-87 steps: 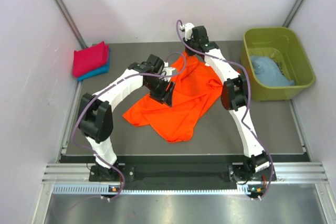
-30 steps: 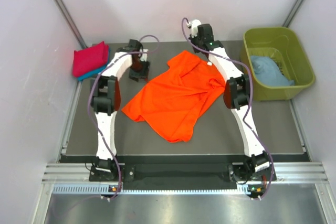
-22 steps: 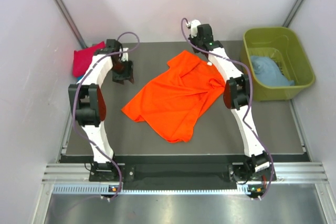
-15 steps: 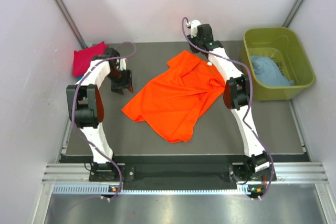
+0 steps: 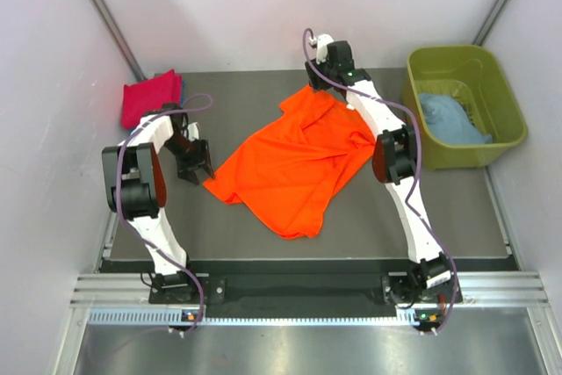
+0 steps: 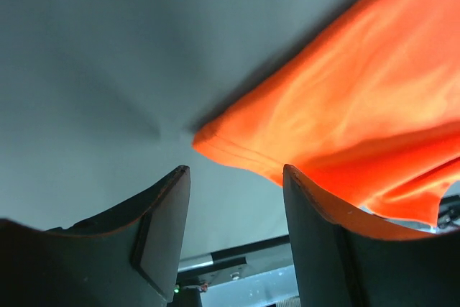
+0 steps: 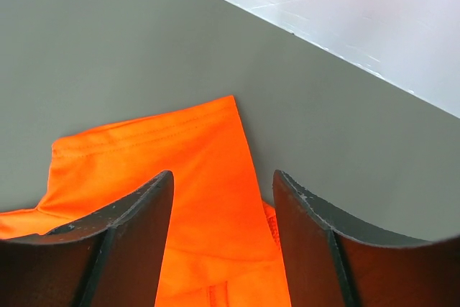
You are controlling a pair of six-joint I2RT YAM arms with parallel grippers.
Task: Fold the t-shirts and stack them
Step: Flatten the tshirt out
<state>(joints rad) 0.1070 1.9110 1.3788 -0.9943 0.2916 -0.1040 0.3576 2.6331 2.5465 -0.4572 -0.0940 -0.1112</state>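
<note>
The orange t-shirt [image 5: 294,160] is to be stretched out flat and folded, so the left gripper will next grip it by its hemmed corner [image 5: 212,185].
The orange t-shirt [image 5: 294,160] lies spread and wrinkled on the dark table. My left gripper [image 5: 197,164] hovers open just left of the shirt's near-left corner [image 6: 215,141], which sits ahead of the empty jaws. My right gripper [image 5: 321,75] is open over the shirt's far edge [image 7: 187,156], with orange cloth showing below between its fingers [image 7: 136,228] and nothing pinched. A folded crimson-pink t-shirt [image 5: 146,99] rests at the back left on a blue one [image 5: 179,87]. A light blue t-shirt [image 5: 452,120] lies crumpled in the tub.
The olive-green tub [image 5: 502,103] stands at the back right, against the right wall. Pale walls close in the table on the left, back and right. A metal rail [image 5: 299,292] runs along the near edge by the arm bases.
My left gripper has swung left and down from over the cloth to the shirt's near-left corner. My right gripper has opened over the far edge and let go of the cloth.
</note>
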